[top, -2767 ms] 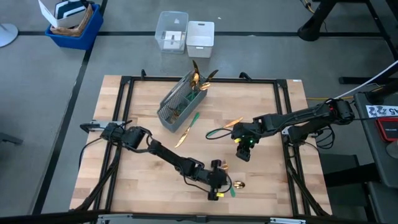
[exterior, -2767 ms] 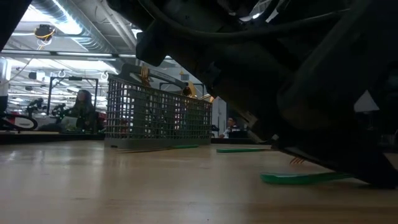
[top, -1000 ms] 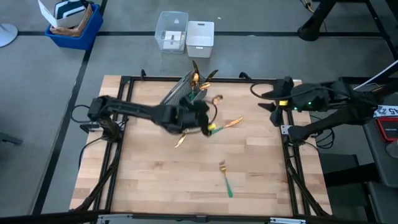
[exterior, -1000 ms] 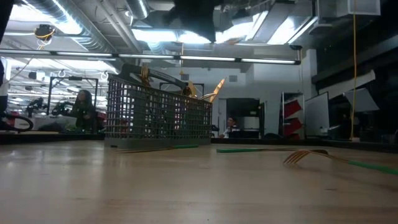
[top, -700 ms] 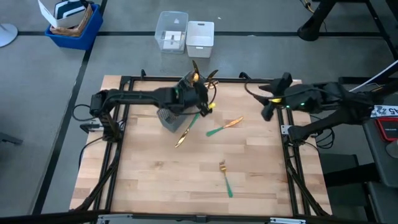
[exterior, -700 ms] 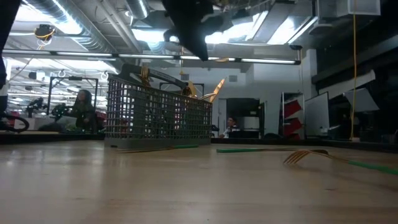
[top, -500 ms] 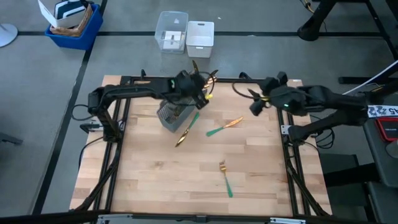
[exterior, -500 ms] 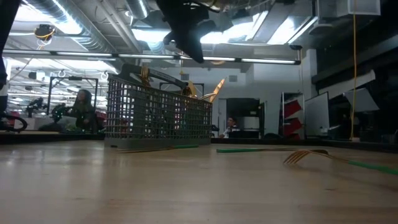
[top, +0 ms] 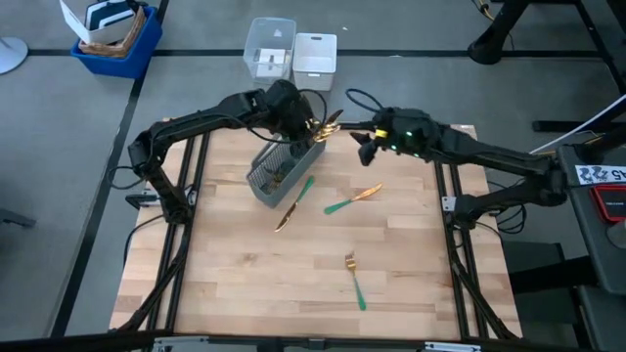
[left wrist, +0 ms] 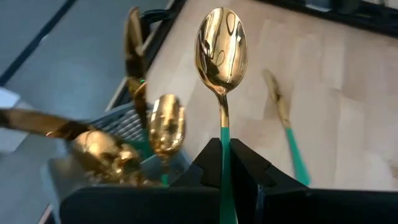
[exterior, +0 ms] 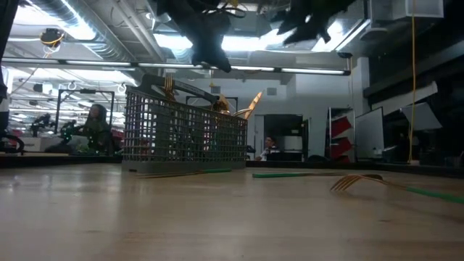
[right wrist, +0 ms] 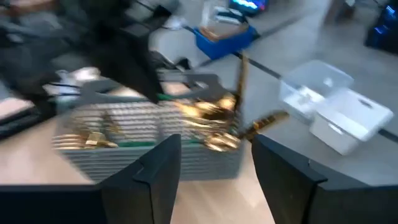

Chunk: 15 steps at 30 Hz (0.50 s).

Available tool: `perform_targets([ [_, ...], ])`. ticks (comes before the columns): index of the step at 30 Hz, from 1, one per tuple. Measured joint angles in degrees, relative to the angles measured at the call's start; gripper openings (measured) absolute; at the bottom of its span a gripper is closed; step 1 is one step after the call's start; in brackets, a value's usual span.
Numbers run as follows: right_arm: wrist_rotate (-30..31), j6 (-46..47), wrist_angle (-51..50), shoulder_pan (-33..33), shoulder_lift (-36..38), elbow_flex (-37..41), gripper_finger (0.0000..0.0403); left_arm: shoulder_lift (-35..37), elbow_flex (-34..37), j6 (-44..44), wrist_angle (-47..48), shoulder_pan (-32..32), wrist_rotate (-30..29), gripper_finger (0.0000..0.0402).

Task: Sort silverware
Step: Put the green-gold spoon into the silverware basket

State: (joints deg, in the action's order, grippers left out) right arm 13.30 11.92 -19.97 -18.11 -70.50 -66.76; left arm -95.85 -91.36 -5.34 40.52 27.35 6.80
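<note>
The spoon's gold bowl [left wrist: 221,51] is still lifted clear above the grey mesh caddy, so it's too early to let go. My left gripper should stay closed on the spoon and lower it about 10 cm first, then release it into the caddy.
My left gripper [left wrist: 224,148] is shut on a spoon with a gold bowl [left wrist: 221,46] and a teal handle. It hovers over the far end of the grey mesh caddy [top: 282,168], where it shows as [top: 307,123]. Several gold-headed pieces stand in the caddy [left wrist: 118,155]. My right gripper [top: 364,147] hangs open and empty just right of the caddy's far end, its fingers [right wrist: 155,171] facing the caddy [right wrist: 143,134]. Three pieces lie flat on the table: one beside the caddy [top: 293,203], one in the middle [top: 352,199], and a fork [top: 354,279] nearer the front. My left gripper pinches the spoon's teal handle [left wrist: 224,134] between its two fingertips, close below the gold neck. The fingers slant downward and lie along the handle. The spoon juts out past the fingertips with its bowl foremost, lifted clear above the caddy.
A clear plastic box, a white one and a blue bin [top: 112,39] sit on the floor beyond the far edge. A black frame rail [top: 196,127] runs around the wooden table. In the low view a person [exterior: 94,123] shows far behind the caddy [exterior: 181,134].
My left gripper has carried the spoon from beside the caddy toward the table's far edge, turning as it went, and now stands over the caddy's far end. My right gripper has swung from the right edge toward the caddy and risen, staying open.
</note>
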Motion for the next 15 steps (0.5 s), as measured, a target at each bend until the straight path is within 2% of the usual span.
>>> perform_targets([
  [7, 0.7, 4.3, 2.6, -5.6, -7.3, 1.9, 0.0201, 0.0, 0.0, -2.8, 0.0, 1.7, 2.5, 0.0003],
  [12, 1.9, 4.6, 4.2, -8.8, -9.6, 1.9, 0.0201, 0.0, 0.0, -2.8, -0.5, 3.8, 6.0, 0.0004],
  [15, -1.2, 4.4, 7.8, -10.2, -11.5, 1.9, 0.0201, 0.0, 0.0, -2.5, -2.0, 4.5, 8.2, 0.0003],
])
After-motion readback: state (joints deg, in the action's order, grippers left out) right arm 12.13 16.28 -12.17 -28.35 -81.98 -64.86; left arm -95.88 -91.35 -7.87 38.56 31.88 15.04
